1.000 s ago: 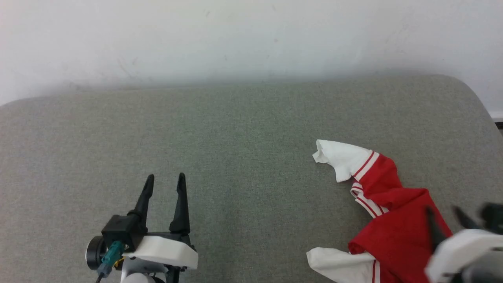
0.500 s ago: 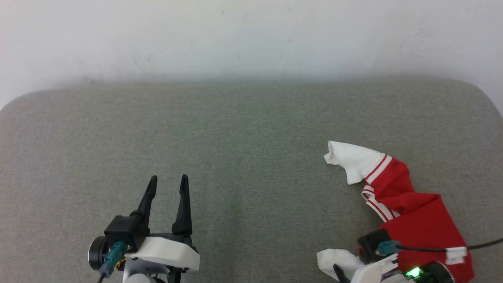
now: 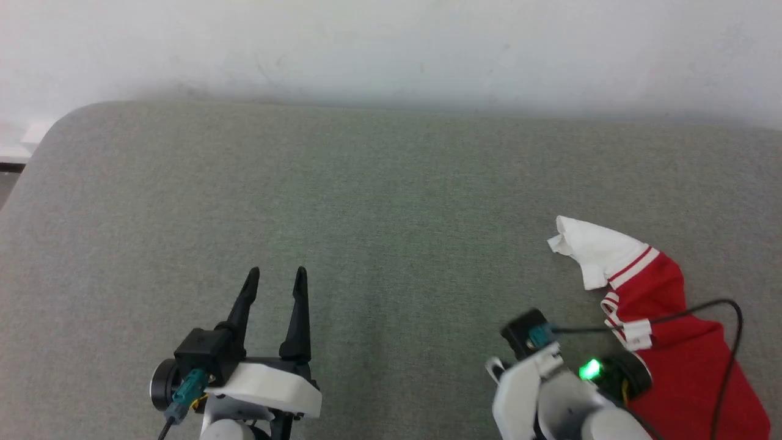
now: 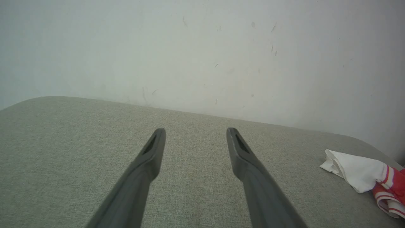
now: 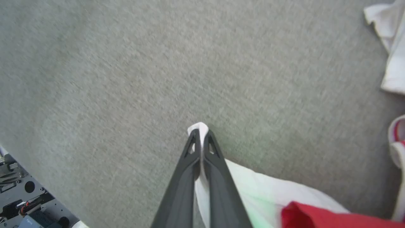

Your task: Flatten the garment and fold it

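Observation:
My left gripper grabs the jersey by the tip of its white sleeve (image 3: 569, 236) next, to spread the red body (image 3: 700, 377) flat for folding.
The garment (image 3: 684, 360), a crumpled red jersey with white sleeves edged in red stripes, lies at the right of the grey cushion (image 3: 391, 201). One white sleeve (image 3: 595, 250) points up and left. In the right wrist view my right gripper (image 5: 200, 134) is shut on a fold of the other white sleeve (image 5: 269, 193), and a bit of white cloth sticks out past the tips. In the head view the right wrist (image 3: 550, 391) points downward beside the red cloth and hides its fingers. My left gripper (image 3: 276, 275) hovers open over bare cushion at the lower left, far from the garment (image 4: 360, 169).
A white wall (image 3: 391, 43) runs behind the cushion. The cushion's rounded left corner (image 3: 55, 122) shows at the upper left. A black cable (image 3: 727, 342) loops from the right wrist over the red cloth. Part of the robot's base (image 5: 19, 205) shows low in the right wrist view.
The head camera has shifted. My right gripper turned downward beside the jersey and closed on the near white sleeve. The left gripper stayed open.

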Robot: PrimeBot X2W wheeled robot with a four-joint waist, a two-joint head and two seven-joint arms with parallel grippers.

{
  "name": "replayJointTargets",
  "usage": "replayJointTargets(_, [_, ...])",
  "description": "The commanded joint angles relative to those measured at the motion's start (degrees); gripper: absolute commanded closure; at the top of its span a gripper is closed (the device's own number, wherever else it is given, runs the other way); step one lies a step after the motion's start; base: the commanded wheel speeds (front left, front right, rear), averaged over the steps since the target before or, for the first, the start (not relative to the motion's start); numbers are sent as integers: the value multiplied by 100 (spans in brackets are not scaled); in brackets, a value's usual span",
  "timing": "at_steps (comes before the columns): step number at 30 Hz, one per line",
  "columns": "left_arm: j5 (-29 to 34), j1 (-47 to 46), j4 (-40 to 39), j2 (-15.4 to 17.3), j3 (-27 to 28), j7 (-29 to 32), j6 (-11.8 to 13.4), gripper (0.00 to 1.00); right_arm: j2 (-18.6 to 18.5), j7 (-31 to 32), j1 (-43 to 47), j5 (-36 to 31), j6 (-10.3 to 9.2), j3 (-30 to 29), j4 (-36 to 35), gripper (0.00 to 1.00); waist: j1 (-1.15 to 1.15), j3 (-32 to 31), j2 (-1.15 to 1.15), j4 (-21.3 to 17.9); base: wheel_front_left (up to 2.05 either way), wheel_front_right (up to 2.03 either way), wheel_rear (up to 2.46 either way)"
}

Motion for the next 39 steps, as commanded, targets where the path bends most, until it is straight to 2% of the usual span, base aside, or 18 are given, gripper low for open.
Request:
replayJointTargets(1, [-43, -89, 26, -21, -18, -27, 13, 0, 48, -114, -251, 63, -5, 99, 15, 100, 0, 42, 0, 121, 0, 0, 0])
replayJointTargets(8, [-106, -222, 4, -22, -118, -27, 60, 0, 103, -849, -1781, 477, -5, 816, 316, 100, 0, 168, 0, 373, 0, 0, 0])
replayJointTargets(14, [-203, -337, 36, -22, -276, -27, 88, 0, 106, -1447, -2824, 1086, -5, 1093, 1247, 100, 0, 278, 0, 592, 0, 0, 0])
replayJointTargets(15, [-220, -341, 36, -22, -295, -27, 104, 0, 106, -1532, -2903, 1202, -5, 1118, 1367, 64, 0, 284, 0, 603, 0, 0, 0])
replayJointTargets(16, [-234, -339, 35, -22, -309, -27, 119, 0, 106, -1615, -2960, 1296, -5, 1139, 1473, 0, 0, 292, 0, 607, 0, 0, 0])
replayJointTargets(20, [-251, -296, 48, -22, -294, -27, 159, 0, 106, -1998, -2957, 1718, -5, 1163, 1596, 0, 0, 260, 0, 525, 0, 0, 0])
replayJointTargets(23, [-226, -241, 64, -22, -219, -27, 172, 0, 106, -2594, -2790, 2114, -5, 1066, 1259, 0, 0, 181, 0, 376, 0, 0, 0])
replayJointTargets(26, [-177, -190, 68, -22, -158, -27, 146, 0, 107, -3221, -2488, 2144, -5, 678, 808, 0, 0, 94, 0, 170, 0, 0, 0])
replayJointTargets(29, [-158, -155, 91, -22, -147, -27, 110, 0, 107, -3526, -2002, 1780, -5, 43, 415, 0, 0, 4, 0, -56, 0, 0, 0])
replayJointTargets(30, [-158, -155, 91, -22, -147, -27, 110, 0, 107, -3526, -2002, 1780, -5, 43, 415, 0, 0, 4, 0, -56, 0, 0, 0])
replayJointTargets(31, [-177, -143, 118, -22, -169, -27, 104, 0, 107, -3561, -1607, 1366, -5, -422, 163, 0, 0, -56, 0, -219, 0, 0, 0])
replayJointTargets(32, [-177, -143, 118, -22, -169, -27, 104, 0, 107, -3561, -1607, 1366, -5, -422, 163, 0, 0, -56, 0, -219, 0, 0, 0])
replayJointTargets(33, [-187, -152, 186, -22, -218, -27, 106, 0, 107, -3506, -1175, 1027, -5, -834, -104, 0, 0, -91, 0, -384, 0, 0, 0])
replayJointTargets(34, [-189, -166, 245, -22, -251, -24, 117, 0, 107, -3475, -985, 866, -5, -1003, -236, 0, 0, -97, 0, -481, 0, 0, 0])
replayJointTargets(39, [-273, -470, 637, -22, -342, 434, 364, 0, 107, -3342, -182, 357, -5, -1621, -700, 0, 0, -77, 0, -849, 0, 0, 0])
